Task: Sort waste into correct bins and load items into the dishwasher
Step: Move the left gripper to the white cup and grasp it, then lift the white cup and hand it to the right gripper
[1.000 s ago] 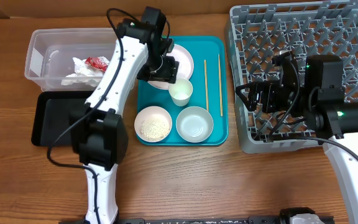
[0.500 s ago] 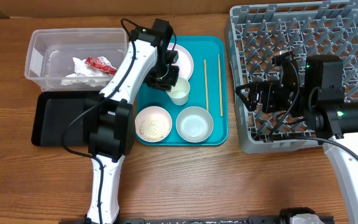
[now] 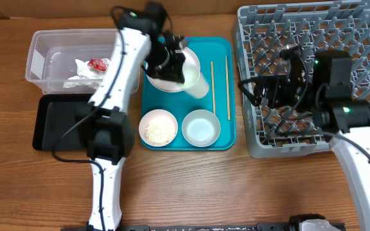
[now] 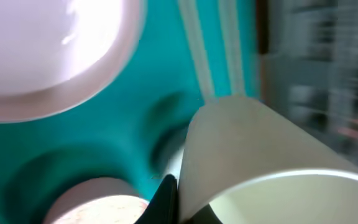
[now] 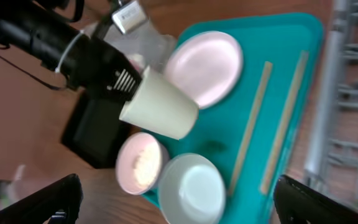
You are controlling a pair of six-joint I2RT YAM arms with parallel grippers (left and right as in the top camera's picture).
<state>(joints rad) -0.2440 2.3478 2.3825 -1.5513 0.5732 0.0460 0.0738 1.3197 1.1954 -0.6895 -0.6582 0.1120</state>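
Observation:
I need to load the cup upside down into the dish rack, so next my right gripper needs to grab the white cup by its base end and leave the cup's rim free.
My left gripper is shut on the rim of the small white cup. It holds the cup tilted on its side above the teal tray. The left wrist view shows the cup close up, with one black finger pressed against its wall. The white plate lies under the arm. A rice bowl, a pale blue bowl and two chopsticks rest on the tray. My right gripper hangs open and empty over the left edge of the grey dish rack. The right wrist view shows the right gripper facing the tray and the cup.
A clear tub at the far left holds a red wrapper and a crumpled napkin. A black tray lies just in front of it. The wooden table runs along the front.
My left gripper has closed on the cup and raised it off the tray, tipping it to the right. The right arm shifted slightly.

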